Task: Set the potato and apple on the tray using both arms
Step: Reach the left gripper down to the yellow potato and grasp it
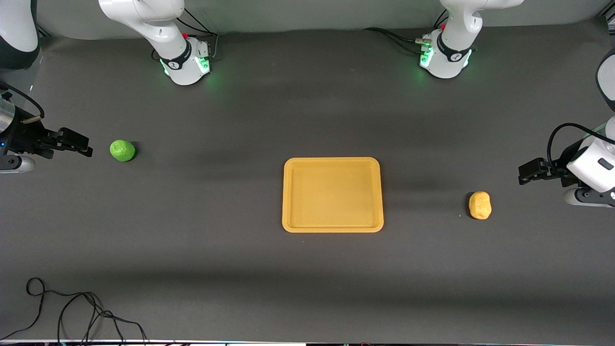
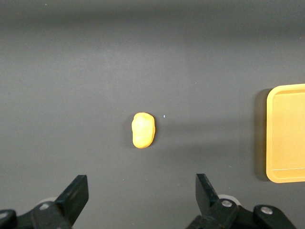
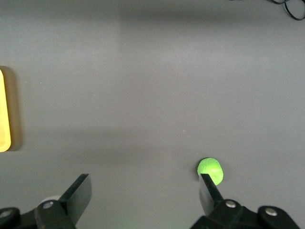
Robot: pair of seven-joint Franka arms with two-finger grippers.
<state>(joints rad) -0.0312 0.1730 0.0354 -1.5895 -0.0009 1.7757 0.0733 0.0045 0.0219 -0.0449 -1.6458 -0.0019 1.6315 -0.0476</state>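
The potato should go on the orange-yellow tray, so my left gripper needs to pick it up by its rounded sides next.
The orange-yellow tray lies empty at the table's middle. The green apple sits on the table toward the right arm's end. The yellow-orange potato sits toward the left arm's end. My right gripper is open and empty over the table's end, beside the apple and apart from it. In the right wrist view the apple shows just past one fingertip of the gripper. My left gripper is open and empty over the table near the potato. The left wrist view shows the potato ahead of the gripper, and the tray.
The two arm bases stand along the table edge farthest from the front camera. A loose black cable lies at the near edge toward the right arm's end. The tray's rim shows in the right wrist view.
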